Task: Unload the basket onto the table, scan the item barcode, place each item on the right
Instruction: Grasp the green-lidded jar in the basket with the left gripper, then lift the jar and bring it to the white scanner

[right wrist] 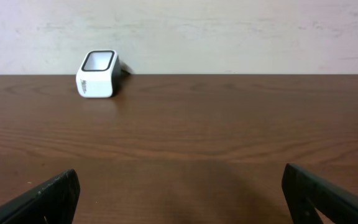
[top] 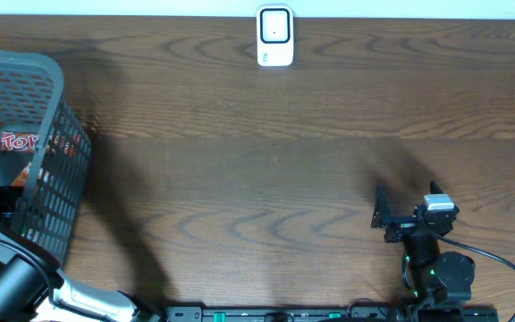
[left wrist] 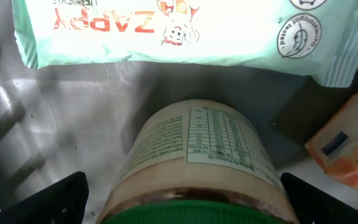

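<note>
My left gripper reaches the jar (left wrist: 197, 149) next and grips it across its green lid end (left wrist: 195, 210). This leaves the printed label uncovered for scanning the barcode.
A jar (left wrist: 197, 149) with a green lid and a pale printed label lies on the basket floor in the left wrist view. My left gripper (left wrist: 182, 199) is open, one black finger (left wrist: 48, 202) on each side of the jar's lid end, close to it but not visibly pressing. The white barcode scanner (top: 274, 37) stands at the table's far edge, also seen as the scanner (right wrist: 97, 74) from the right wrist. My right gripper (top: 381, 215) rests open low over the wood near the front right, nothing between its fingers (right wrist: 328, 193).
A grey mesh basket (top: 56, 107) stands at the left edge with a red packet (top: 16, 143) inside. Beyond the jar lie a mint-green wipes pack (left wrist: 166, 31) and an orange packet (left wrist: 347, 149). The left arm reaches into the basket.
</note>
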{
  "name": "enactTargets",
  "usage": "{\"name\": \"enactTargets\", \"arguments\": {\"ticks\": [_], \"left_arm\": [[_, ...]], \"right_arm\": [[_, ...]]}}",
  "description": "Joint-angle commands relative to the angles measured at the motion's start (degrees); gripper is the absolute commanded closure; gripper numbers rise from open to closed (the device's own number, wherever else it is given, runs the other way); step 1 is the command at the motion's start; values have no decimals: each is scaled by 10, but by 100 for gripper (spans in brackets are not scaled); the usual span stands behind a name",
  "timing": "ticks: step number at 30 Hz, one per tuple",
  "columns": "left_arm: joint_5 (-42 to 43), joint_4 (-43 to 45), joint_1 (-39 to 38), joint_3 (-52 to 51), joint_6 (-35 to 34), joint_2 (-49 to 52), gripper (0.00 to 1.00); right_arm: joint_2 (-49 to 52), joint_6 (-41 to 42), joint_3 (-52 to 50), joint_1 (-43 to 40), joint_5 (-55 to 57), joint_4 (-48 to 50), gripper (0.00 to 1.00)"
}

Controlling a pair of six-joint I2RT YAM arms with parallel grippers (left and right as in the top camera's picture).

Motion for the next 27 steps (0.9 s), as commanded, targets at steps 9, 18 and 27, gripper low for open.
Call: {"name": "enactTargets", "arguments": {"ticks": [9,18,27], "left_arm": [[-2,-2,1,0,12,47,25],[-3,-58,2,66,14,47,44],[49,-196,2,243,14,45,44]], "right_arm": [[-1,-5,-2,-4,3,-1,1],[-1,-5,-2,-4,3,-1,1],[-1,-5,-2,-4,3,-1,1]]}}
